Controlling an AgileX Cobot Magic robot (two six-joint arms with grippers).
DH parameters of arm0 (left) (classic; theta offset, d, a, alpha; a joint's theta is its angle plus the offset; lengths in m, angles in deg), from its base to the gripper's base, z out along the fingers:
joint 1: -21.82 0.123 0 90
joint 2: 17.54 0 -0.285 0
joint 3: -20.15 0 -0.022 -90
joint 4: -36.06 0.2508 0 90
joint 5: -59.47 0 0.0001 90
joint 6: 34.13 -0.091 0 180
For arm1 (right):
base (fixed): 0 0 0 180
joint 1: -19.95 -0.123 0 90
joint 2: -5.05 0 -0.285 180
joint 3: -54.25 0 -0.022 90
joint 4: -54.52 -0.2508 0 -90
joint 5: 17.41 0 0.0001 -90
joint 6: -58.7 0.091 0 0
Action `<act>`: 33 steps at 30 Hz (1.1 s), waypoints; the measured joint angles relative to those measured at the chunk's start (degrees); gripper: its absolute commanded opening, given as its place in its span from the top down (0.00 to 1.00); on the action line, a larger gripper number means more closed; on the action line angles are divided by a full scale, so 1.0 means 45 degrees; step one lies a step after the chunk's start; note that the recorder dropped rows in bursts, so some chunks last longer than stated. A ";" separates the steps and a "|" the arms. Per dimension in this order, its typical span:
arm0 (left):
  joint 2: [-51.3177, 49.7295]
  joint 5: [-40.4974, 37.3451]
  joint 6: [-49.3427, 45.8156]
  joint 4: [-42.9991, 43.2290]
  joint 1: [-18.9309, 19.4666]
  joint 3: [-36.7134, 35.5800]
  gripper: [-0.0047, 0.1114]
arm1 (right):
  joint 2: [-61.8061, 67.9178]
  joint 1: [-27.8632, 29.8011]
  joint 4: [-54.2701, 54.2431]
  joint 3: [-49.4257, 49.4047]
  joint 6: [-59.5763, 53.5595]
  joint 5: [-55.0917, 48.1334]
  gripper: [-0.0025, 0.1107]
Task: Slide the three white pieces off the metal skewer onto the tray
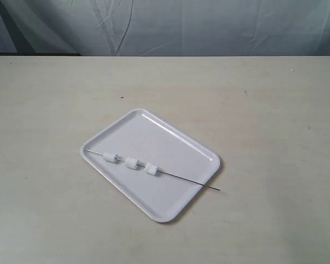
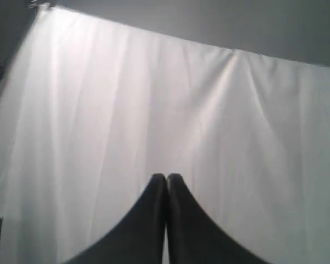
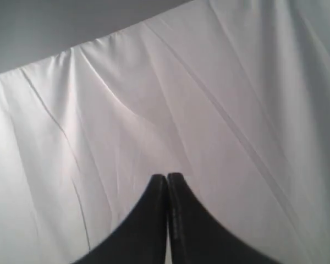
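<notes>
My right gripper grabs the metal skewer's long bare end (image 1: 202, 185) next, to slide the white pieces off onto the tray (image 1: 176, 140).
A flat white tray (image 1: 176, 140) lies slantwise on the table in the exterior view. Across its near side rests the thin metal skewer (image 1: 190, 180), one tip over the tray's left rim, the other end sticking out past the right rim onto the table. Three white pieces are threaded on it in a row: one (image 1: 110, 157), a second (image 1: 132, 163), a third (image 1: 150, 169). Neither arm shows in the exterior view. My left gripper (image 2: 166, 177) is shut on nothing, black fingers together, facing a white cloth. My right gripper (image 3: 167, 176) is likewise shut and empty.
The pale table (image 1: 55, 110) stretches around the tray on all sides. A wrinkled grey-white curtain (image 1: 181, 27) hangs behind the table's far edge; both wrist views show only white cloth (image 2: 154, 99) beyond the fingers.
</notes>
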 measured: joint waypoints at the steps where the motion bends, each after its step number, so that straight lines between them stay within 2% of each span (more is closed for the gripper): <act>1: -0.0610 0.0052 0.0914 0.1740 0.0000 0.0789 0.96 | 0.0745 -0.0304 0.0584 0.1363 -0.0004 -0.0469 0.98; 2: -0.1524 0.0104 0.1951 0.3647 0.0000 0.1785 0.96 | 0.1820 -0.0686 0.1037 0.2836 0.0006 -0.1164 0.98; 3: -0.2416 0.0150 0.2526 0.4759 -0.0027 0.2473 0.96 | 0.2914 -0.1212 0.1478 0.4394 0.0006 -0.2129 0.98; 5: -0.4386 0.0053 0.4445 0.6923 -0.0325 0.4023 0.96 | 0.5447 -0.2380 0.1899 0.7725 -0.0378 -0.5495 0.98; 7: -0.6098 -0.0366 0.8411 0.9034 -0.0547 0.4958 0.96 | 0.7665 -0.3431 0.1461 1.0580 -0.1926 -0.8822 0.98; 8: -0.7478 -0.0374 1.2545 1.1449 -0.0573 0.5288 0.96 | 0.9715 -0.4365 0.0751 1.2554 -0.3752 -1.1769 0.98; 9: -0.8030 -0.0151 1.3998 1.2446 -0.0573 0.5315 0.96 | 1.0695 -0.4880 0.0463 1.3185 -0.4466 -1.2749 0.98; 10: -0.9425 0.0914 1.6905 1.4812 -0.0573 0.5344 0.96 | 1.2572 -0.5935 0.0021 1.4347 -0.5895 -1.4452 0.98; 11: -1.0119 0.1663 1.7771 1.5584 -0.0573 0.5344 0.96 | 1.3290 -0.6318 -0.0102 1.4667 -0.6419 -1.4975 0.98; 12: -1.1458 0.3227 1.9199 1.6936 -0.0594 0.5344 0.96 | 1.4980 -0.7096 -0.0431 1.5190 -0.7600 -1.5772 0.98; 14: -1.3076 0.5084 1.9972 1.7700 -0.0594 0.5344 0.96 | 1.7184 -0.7844 -0.1079 1.5468 -0.9105 -1.6718 0.98; 16: -1.4345 0.5844 2.0119 1.7887 -0.0594 0.5183 0.96 | 1.9677 -0.8332 -0.1198 1.5499 -1.0225 -1.7654 0.98; 19: -1.5923 0.5305 2.0021 1.8001 -0.0594 0.5051 0.96 | 2.2584 -0.8565 -0.0541 1.5499 -1.1186 -1.8152 0.98; 22: -1.6718 0.3877 2.0021 1.7902 -0.0594 0.5022 0.96 | 2.3703 -0.8565 0.0029 1.5475 -1.1453 -1.7272 0.97; 25: -1.7380 0.2806 1.9369 1.7745 -0.0594 0.5022 0.96 | 2.4215 -0.8565 -0.1447 1.5475 -1.1645 -1.6144 0.97; 28: -1.7780 0.2654 1.9044 1.7745 -0.0594 0.5022 0.96 | 2.4669 -0.8714 -0.2130 1.5408 -1.1915 -1.5968 0.97; 30: -1.8027 0.2596 1.8988 1.7745 -0.0594 0.5022 0.96 | 2.5062 -0.8925 -0.2080 1.5371 -1.2049 -1.5910 0.92; 33: -1.8253 0.2568 1.8938 1.7745 -0.0594 0.5022 0.96 | 2.5476 -0.9298 -0.1838 1.5320 -1.2164 -1.5677 0.75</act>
